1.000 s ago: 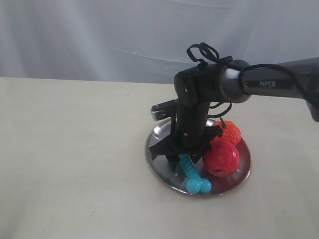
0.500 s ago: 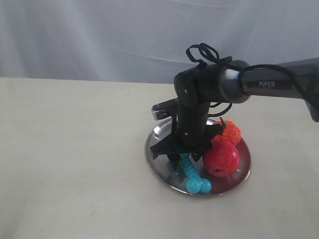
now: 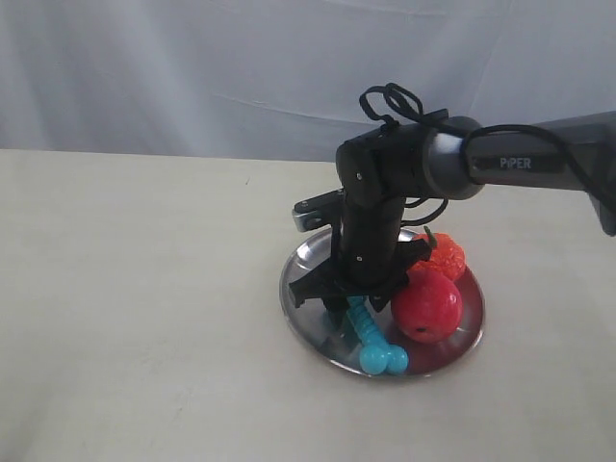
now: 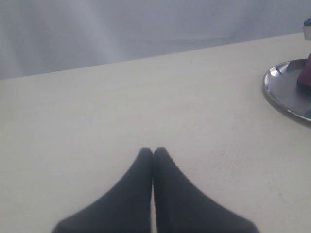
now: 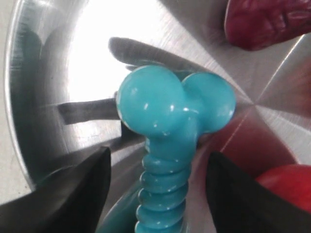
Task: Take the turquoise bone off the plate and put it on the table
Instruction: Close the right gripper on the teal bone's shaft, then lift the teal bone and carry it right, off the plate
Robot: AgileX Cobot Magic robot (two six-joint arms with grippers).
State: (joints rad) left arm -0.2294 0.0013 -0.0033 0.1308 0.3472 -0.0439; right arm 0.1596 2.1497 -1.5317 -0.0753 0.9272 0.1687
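My right gripper closes on the bone's body now, since its fingers are beside the bone's ribbed body [image 5: 164,187], down near the silver plate [image 5: 90,131].
The turquoise bone [image 3: 373,339] lies on the silver plate [image 3: 306,308], one knobbed end toward the plate's front rim. My right gripper [image 3: 350,306] stands straight down over the bone's far end. In the right wrist view the ribbed shaft of the bone [image 5: 170,160] runs between the two open black fingers [image 5: 82,189], with a gap on each side. My left gripper [image 4: 152,151] is shut and empty above the cream table [image 4: 121,111], away from the plate [image 4: 282,99].
A large red toy fruit [image 3: 426,306] and a smaller orange-red one [image 3: 445,256] share the plate, right beside the bone. The table [image 3: 135,289] stretches wide to the left and in front of the plate. A pale curtain hangs behind.
The right gripper has shifted very slightly toward the back over the bone; the bone, the fruits and the plate have not moved.
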